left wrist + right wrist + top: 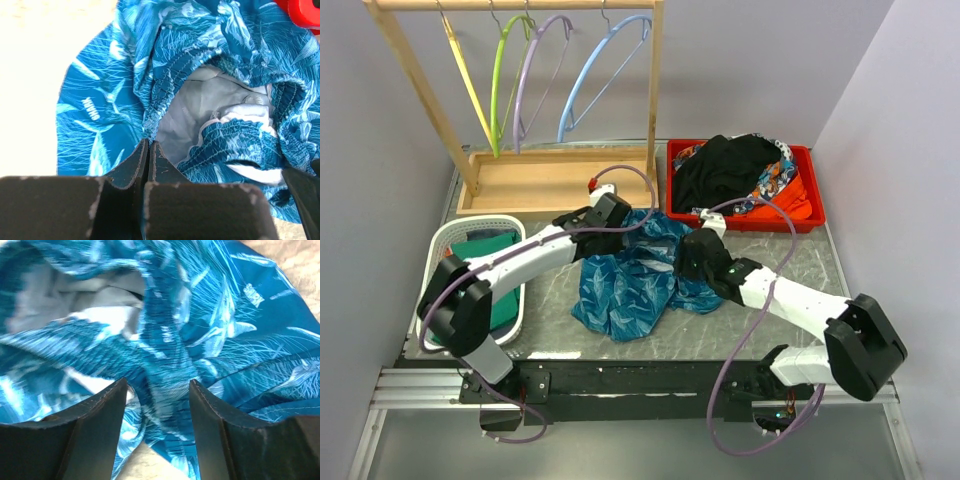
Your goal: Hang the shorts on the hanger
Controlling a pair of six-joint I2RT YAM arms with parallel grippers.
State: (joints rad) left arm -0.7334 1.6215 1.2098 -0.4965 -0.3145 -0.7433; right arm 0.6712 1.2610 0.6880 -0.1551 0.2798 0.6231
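Observation:
The right gripper will next grab the raised waistband fold of the shorts (625,280), which keeps the waist opening easy to reach for putting the hanger in.
The blue patterned shorts (625,280) lie crumpled on the table between my two arms, waistband toward the far side. In the left wrist view the shorts (100,115) show their white lining and gathered waistband. My left gripper (620,218) is at their far edge, its jaws pressed together on the waistband (148,144). My right gripper (686,256) is open over the right side of the shorts (225,340), its jaws astride a raised fold of waistband (158,390). The light-blue hanger (578,88) hangs at the right end of the wooden rack, far from both grippers.
The wooden rack (655,90) stands at the back with a lime-green hanger (498,80) and a lavender hanger (525,85). A red bin (808,200) holding a black garment (720,170) is at the back right. A white basket (445,245) with a green shirt is at the left.

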